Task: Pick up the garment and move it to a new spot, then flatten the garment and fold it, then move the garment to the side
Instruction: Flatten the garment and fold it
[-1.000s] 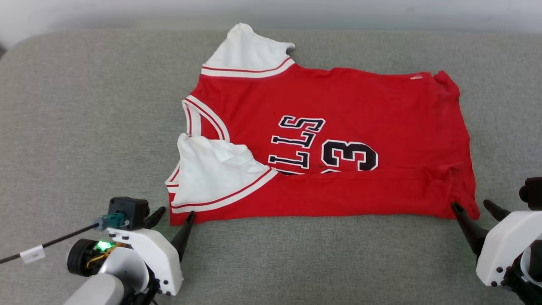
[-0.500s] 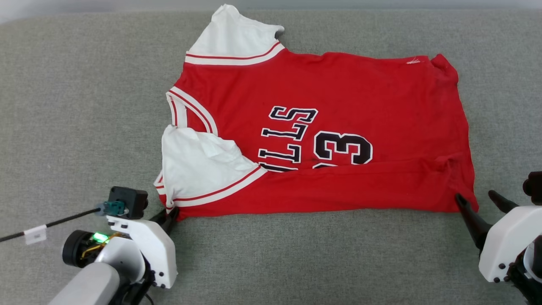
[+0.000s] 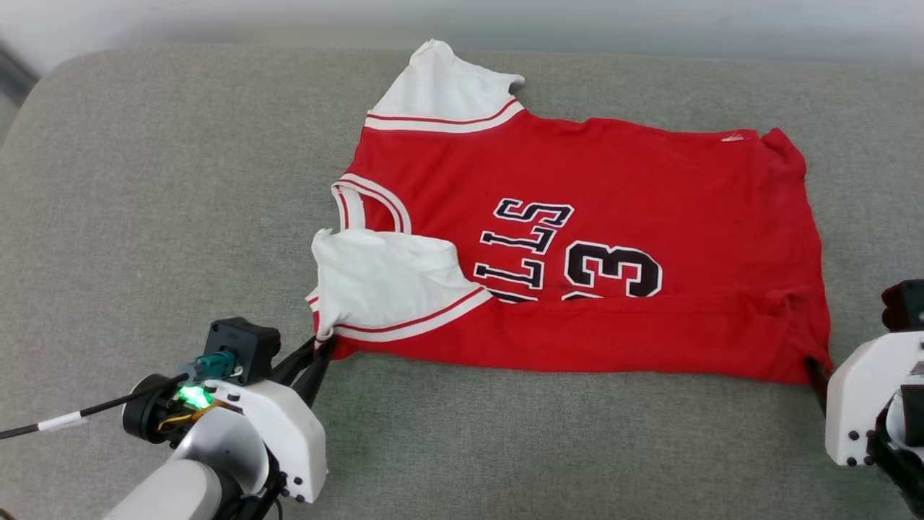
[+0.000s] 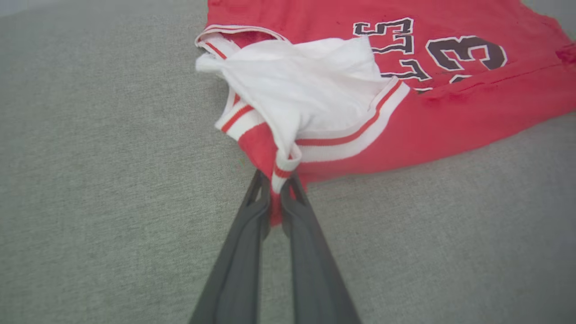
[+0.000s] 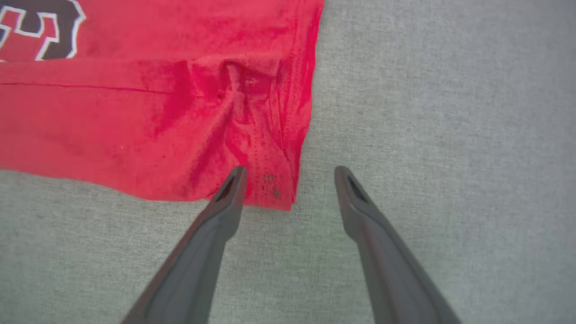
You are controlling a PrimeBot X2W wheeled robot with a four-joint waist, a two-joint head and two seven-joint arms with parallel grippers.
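Observation:
The rest of the jersey (image 3: 606, 217) lies flat, so my right gripper should next grab the jersey by the red hem corner (image 3: 812, 371), where the folded edge ends.
The garment (image 3: 599, 180), a red jersey with white sleeve panels and black lettering, lies sideways on the grey surface, its near edge folded up over part of the lettering. My left gripper (image 3: 321, 352) is shut on the garment's near-left corner, pinching the red-white striped trim (image 4: 282, 168) between its fingers (image 4: 252, 225). My right gripper (image 5: 290, 173) stands open at the near-right corner (image 5: 270, 189). Its left finger (image 5: 225, 202) rests against the red cloth and its right finger lies on bare fabric beside the garment. In the head view one right fingertip (image 3: 816, 370) touches that corner.
The garment lies on a wide grey fabric cushion (image 3: 144, 180) with a rounded far-left corner. A pale wall or floor strip (image 3: 462, 18) runs behind it. A black cable (image 3: 72, 422) leads left from my left wrist.
My left gripper has shut on the garment's near-left corner and bunched the sleeve trim. The head camera has shifted. My right gripper stays open at the near-right corner.

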